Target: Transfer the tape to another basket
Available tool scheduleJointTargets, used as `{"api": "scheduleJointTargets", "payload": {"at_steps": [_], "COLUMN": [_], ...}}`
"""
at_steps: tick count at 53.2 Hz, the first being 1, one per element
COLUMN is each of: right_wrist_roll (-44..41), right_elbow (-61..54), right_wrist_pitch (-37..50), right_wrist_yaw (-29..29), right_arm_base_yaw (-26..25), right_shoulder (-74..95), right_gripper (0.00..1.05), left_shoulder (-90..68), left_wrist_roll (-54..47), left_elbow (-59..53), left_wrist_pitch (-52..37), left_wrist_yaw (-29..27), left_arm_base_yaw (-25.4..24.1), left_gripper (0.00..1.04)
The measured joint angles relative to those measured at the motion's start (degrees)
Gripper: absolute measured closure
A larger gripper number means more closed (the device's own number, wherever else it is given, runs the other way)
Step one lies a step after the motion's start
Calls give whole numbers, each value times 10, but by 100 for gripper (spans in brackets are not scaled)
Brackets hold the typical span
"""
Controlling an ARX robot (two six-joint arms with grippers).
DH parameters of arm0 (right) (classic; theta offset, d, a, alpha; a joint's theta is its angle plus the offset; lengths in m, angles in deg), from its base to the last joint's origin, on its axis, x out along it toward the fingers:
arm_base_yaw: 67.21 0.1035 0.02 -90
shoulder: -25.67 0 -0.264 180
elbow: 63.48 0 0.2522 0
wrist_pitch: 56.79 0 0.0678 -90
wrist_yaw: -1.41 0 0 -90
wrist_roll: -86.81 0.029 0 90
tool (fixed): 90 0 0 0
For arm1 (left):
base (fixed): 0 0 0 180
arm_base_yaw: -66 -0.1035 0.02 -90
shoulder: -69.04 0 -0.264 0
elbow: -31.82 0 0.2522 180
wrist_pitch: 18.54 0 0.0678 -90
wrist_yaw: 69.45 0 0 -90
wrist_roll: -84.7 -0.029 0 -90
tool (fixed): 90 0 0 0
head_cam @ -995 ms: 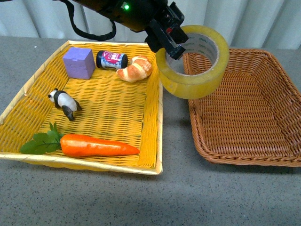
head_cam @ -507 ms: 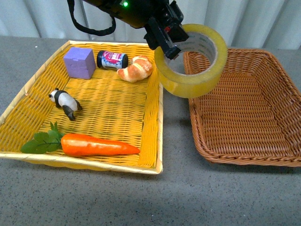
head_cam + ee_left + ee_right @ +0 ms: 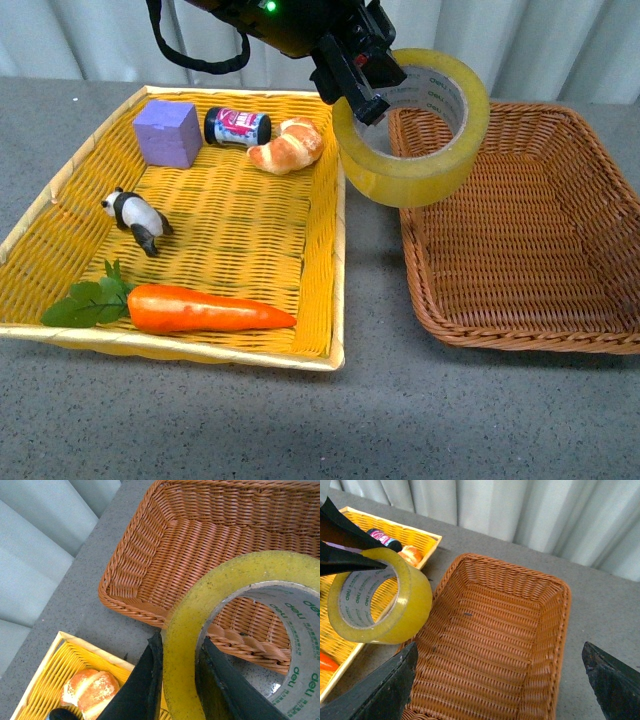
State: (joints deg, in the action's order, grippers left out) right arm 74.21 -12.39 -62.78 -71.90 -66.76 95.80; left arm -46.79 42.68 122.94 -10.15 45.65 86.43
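I should next grab the yellowish roll by its ring wall (image 3: 411, 602) with my right gripper, so that I can move the tape (image 3: 382, 597) to another basket.
My left gripper (image 3: 362, 88) is shut on the wall of the tape (image 3: 412, 128), a wide yellowish roll with a white printed core. It holds the roll in the air over the gap between the two baskets, at the brown basket's far-left corner. In the left wrist view the fingers (image 3: 142, 685) pinch the tape (image 3: 182, 645) from both sides. The brown wicker basket (image 3: 520, 225) sits at the right and holds nothing. In the right wrist view my right gripper (image 3: 500, 680) is open above the brown basket (image 3: 492, 640), and the tape (image 3: 382, 597) shows at the left.
A bright yellow basket (image 3: 322, 290) at the left holds a carrot (image 3: 205, 308), a panda figure (image 3: 135, 220), a purple cube (image 3: 167, 132), a small jar (image 3: 237, 127) and a croissant (image 3: 288, 145). Grey tabletop lies around; a curtain hangs behind.
The left gripper and the tape have shifted slightly right and a little up, nearer the brown basket's edge. Nothing else has moved.
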Motion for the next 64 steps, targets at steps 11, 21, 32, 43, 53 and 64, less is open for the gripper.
{"api": "scheduleJointTargets", "payload": {"at_steps": [11, 21, 32, 43, 53, 64], "right_wrist_roll": [8, 0, 3, -5, -14, -3], "right_elbow": [93, 152, 205, 242, 258, 261], "right_wrist_pitch": [-30, -38, -51, -73, -97, -117], "right_wrist_yaw": [0, -23, -32, -56, -67, -71], "right_arm_base_yaw": [61, 102, 121, 134, 147, 152], "right_shoulder": [120, 212, 272, 302, 313, 326], "right_gripper": [9, 9, 9, 9, 25, 58], "left_shoulder": [0, 0, 0, 0, 0, 0], "left_wrist_roll": [0, 0, 0, 0, 0, 0], "left_elbow": [0, 0, 0, 0, 0, 0], "left_wrist_pitch": [0, 0, 0, 0, 0, 0], "left_wrist_yaw": [0, 0, 0, 0, 0, 0], "left_arm_base_yaw": [0, 0, 0, 0, 0, 0], "left_gripper": [89, 89, 89, 89, 89, 89]}}
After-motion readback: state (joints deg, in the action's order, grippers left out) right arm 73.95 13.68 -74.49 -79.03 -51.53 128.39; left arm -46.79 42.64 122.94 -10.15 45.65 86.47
